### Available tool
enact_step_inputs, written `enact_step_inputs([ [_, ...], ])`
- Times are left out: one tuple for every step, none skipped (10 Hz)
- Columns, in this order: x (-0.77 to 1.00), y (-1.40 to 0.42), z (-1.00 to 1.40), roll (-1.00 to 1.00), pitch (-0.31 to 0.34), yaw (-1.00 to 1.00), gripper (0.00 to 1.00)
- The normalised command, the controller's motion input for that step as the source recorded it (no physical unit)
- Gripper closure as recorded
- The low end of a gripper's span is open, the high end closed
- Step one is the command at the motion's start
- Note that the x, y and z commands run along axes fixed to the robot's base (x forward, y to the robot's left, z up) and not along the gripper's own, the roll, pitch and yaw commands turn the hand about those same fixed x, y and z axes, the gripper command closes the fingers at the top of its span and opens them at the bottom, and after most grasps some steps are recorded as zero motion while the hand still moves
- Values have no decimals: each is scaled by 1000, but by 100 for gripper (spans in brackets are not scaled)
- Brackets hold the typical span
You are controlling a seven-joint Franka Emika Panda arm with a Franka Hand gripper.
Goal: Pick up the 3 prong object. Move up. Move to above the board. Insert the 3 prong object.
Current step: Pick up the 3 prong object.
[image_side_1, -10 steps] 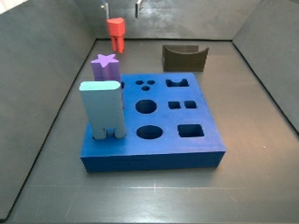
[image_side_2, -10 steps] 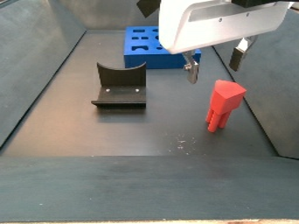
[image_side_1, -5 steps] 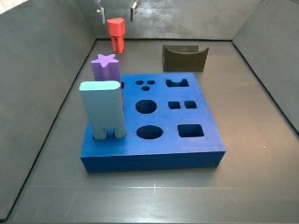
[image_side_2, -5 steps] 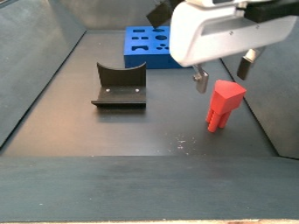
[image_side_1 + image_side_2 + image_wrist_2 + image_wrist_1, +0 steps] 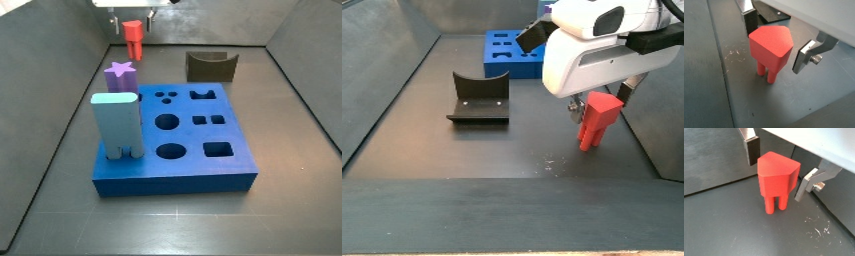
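Note:
My gripper grabs the red 3 prong object by its wide top (image 5: 132,30) next, which leaves its thin prongs free to go into the board (image 5: 194,137).
The 3 prong object (image 5: 777,178) is a small red peg standing upright on the dark floor, wide top above thin prongs. My gripper (image 5: 779,168) is open around it, one finger on each side of its top, with small gaps showing in both wrist views (image 5: 777,39). In a side view the peg (image 5: 134,38) stands at the far end under the gripper (image 5: 134,18). The white gripper body (image 5: 603,50) hides part of the board in the other side view. The board (image 5: 194,137) is a flat blue block with shaped holes, away from the gripper.
A tall light-blue block (image 5: 116,125) and a purple star-topped peg (image 5: 122,75) stand in the board's left side. The dark fixture (image 5: 480,98) stands on the floor beside the board (image 5: 502,62). Grey walls close in the floor near the peg.
The gripper has come down over the red peg, so its fingers now straddle the peg's top. The peg and the other pieces have not moved.

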Motion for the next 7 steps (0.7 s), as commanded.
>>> enact_step_inputs([
  [0,0,0,0,0,0,100],
  [0,0,0,0,0,0,100],
  [0,0,0,0,0,0,100],
  [0,0,0,0,0,0,100],
  [0,0,0,0,0,0,100],
  [0,0,0,0,0,0,100],
  [0,0,0,0,0,0,100],
])
